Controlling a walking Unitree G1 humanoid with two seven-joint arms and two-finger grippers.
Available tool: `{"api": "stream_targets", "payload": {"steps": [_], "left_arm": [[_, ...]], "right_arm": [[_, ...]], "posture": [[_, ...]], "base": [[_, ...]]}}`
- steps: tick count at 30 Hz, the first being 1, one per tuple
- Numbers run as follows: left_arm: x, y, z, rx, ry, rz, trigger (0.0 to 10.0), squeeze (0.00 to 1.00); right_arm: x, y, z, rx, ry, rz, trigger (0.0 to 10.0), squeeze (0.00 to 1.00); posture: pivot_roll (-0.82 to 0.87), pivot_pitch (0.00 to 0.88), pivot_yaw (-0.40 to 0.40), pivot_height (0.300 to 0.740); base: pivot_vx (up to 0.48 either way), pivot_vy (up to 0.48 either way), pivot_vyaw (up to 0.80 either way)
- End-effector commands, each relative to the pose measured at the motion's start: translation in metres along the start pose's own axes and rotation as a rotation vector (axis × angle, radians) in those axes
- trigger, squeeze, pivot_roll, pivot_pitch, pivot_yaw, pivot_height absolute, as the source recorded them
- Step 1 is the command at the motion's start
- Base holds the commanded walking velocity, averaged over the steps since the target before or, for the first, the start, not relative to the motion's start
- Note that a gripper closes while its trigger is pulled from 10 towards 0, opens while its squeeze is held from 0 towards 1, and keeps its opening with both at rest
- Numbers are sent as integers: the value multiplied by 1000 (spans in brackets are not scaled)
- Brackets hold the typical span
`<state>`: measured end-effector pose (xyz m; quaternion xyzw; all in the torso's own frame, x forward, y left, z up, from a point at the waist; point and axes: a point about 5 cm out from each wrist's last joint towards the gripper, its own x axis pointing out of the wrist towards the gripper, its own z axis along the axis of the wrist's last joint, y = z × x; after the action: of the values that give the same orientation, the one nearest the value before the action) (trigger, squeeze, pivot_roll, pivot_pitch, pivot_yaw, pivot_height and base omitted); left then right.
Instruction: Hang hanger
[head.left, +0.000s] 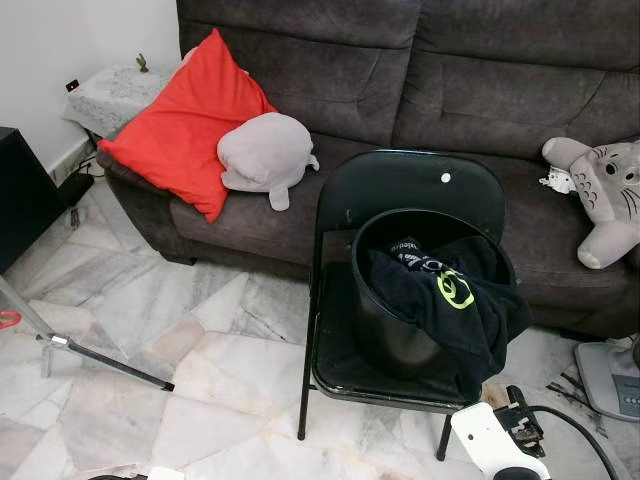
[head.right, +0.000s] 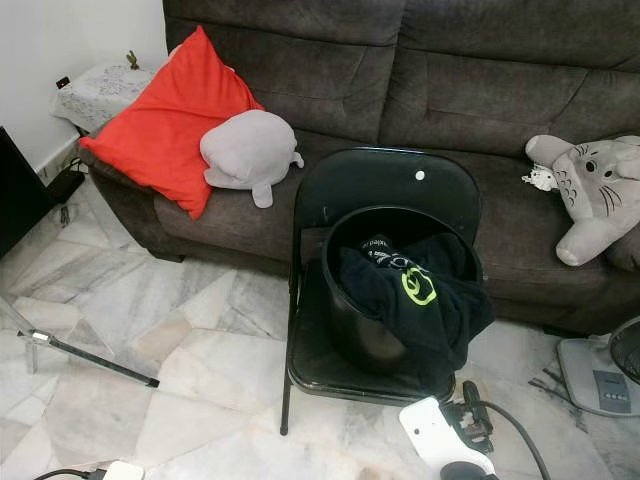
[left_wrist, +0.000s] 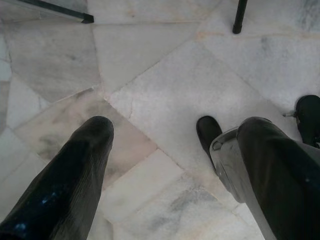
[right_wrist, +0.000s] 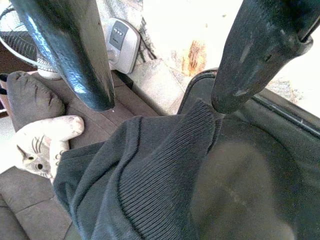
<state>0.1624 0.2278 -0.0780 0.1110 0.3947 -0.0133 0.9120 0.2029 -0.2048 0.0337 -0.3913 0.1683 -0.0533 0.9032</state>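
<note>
The garment's ribbed hem stands up in a thick fold while the rest hangs loose over the bucket (head.left: 392, 335), so the robot's right gripper should take hold of that hem next.
A black bucket (head.left: 392, 335) stands on a black folding chair (head.left: 420, 185) in front of the sofa. A black garment (head.left: 450, 300) with a neon green logo spills over the bucket's rim. In the right wrist view my right gripper (right_wrist: 165, 102) is open, its two fingers (right_wrist: 85, 60) just above the garment's ribbed hem (right_wrist: 150, 175) near the bucket's edge. That arm's white wrist (head.left: 495, 445) sits low beside the chair. My left gripper (left_wrist: 175, 130) hangs open over the marble floor (left_wrist: 165, 65), holding nothing. I see no hanger clearly.
A dark sofa (head.left: 450, 90) carries a red cushion (head.left: 185, 120), a grey plush (head.left: 265, 150) and a grey cat-like plush (head.left: 605, 195). A metal rack leg (head.left: 100, 362) slants across the floor at left. A fan base (head.left: 610, 380) lies at right.
</note>
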Motion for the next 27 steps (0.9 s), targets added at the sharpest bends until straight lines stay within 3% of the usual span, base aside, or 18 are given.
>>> {"api": "stream_targets", "payload": {"steps": [1,17,27], "left_arm": [[-4,-2,-12,18,48,-13,10000,0],[-5,-6,-14,18,49,-19,10000,0],[-5,-7,-14,20,49,-21,10000,0]], "right_arm": [[0,3,-4,6,9,12,10000,0],[5,-2,-2,-3,-20,-52,10000,0],[-2,-18,-7,-7,5,-201,10000,0]], "posture": [[-129,137,-2,740],[-126,129,-5,740],[-129,133,-5,740]], "base": [[0,0,0],[0,0,0],[0,0,0]]}}
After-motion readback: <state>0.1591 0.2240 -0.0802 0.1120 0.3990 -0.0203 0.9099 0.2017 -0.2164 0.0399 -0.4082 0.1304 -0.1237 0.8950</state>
